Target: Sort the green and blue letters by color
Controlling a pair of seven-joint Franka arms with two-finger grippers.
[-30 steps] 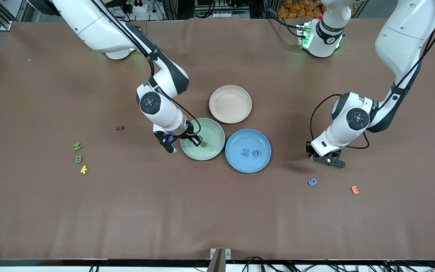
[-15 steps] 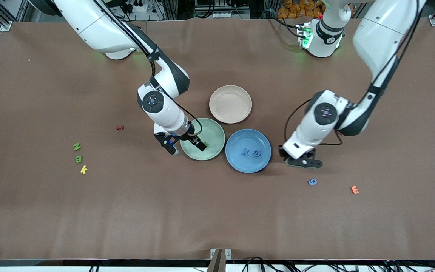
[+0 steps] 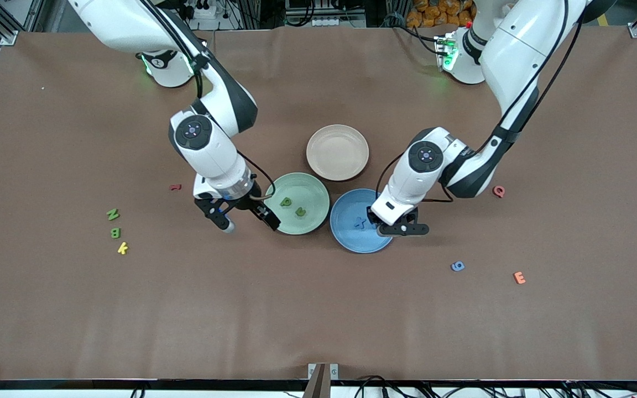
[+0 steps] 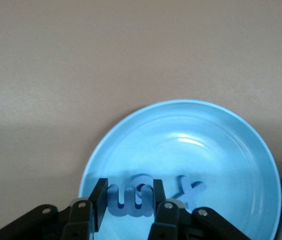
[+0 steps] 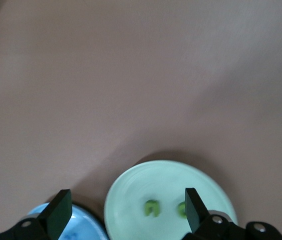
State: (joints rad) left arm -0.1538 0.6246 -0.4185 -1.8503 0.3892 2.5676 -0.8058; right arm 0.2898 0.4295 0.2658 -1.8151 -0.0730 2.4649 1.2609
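My left gripper holds the blue E (image 4: 130, 207) low inside the blue plate's rim. The E would lie in the blue plate (image 4: 230, 170), so it is now time to release it.
My left gripper (image 3: 391, 224) hangs over the blue plate (image 3: 351, 239), shut on a blue letter m (image 4: 130, 201). Under it in the plate lie a blue X (image 3: 359, 223) and another blue letter (image 4: 143, 178), mostly hidden by the held one. My right gripper (image 3: 251, 224) is open and empty at the green plate's (image 3: 313, 190) edge toward the right arm's end. Two green letters (image 3: 286, 202) (image 3: 300, 211) lie in that plate. A blue g (image 3: 457, 266) lies on the table nearer the front camera. Green N (image 3: 112, 214) and B (image 3: 115, 232) lie toward the right arm's end.
A beige plate (image 3: 337, 152) stands empty beside the two coloured plates, farther from the front camera. A yellow k (image 3: 123, 248) lies by the green B. A small red letter (image 3: 175, 187), a pink letter (image 3: 499, 191) and an orange E (image 3: 519, 277) lie loose.
My right gripper opened, left a green letter in the green plate and drew back toward the right arm's end. My left arm swung in over the blue plate with its blue letter.
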